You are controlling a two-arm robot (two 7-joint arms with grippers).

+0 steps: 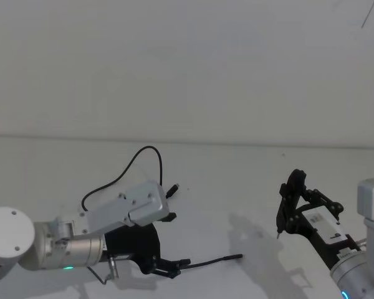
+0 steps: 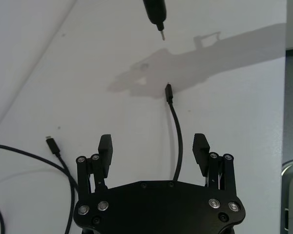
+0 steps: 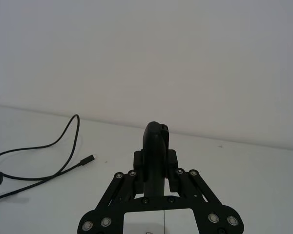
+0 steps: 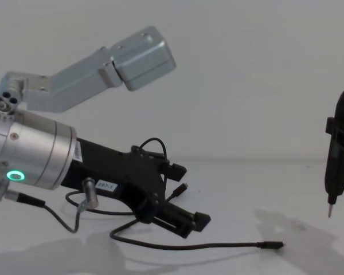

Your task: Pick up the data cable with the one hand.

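I next need to pick up the data cable with my left gripper, by the cord just behind its front plug (image 2: 178,134).
The data cable (image 1: 212,260) is a thin black cord on the white table (image 1: 237,180). One plug (image 1: 173,190) lies behind my left gripper, and the other plug (image 2: 169,92) lies out in front of it. My left gripper (image 2: 153,146), black and angular on a silver cylinder with a green ring light (image 4: 14,175), is open and low over the table. The cord (image 2: 178,141) runs between its fingers, untouched. In the chest view the cable (image 4: 218,247) trails past the left gripper (image 4: 190,197). My right gripper (image 1: 280,227), holding a slim black electric screwdriver with a pointed tip, hangs at the right, apart from the cable.
The cable's slack makes a loop (image 1: 143,151) behind the left arm. The pointed tip of the screwdriver in the right gripper hovers above the table beyond the front plug (image 4: 272,245). A white wall (image 1: 187,62) closes off the table's far edge.
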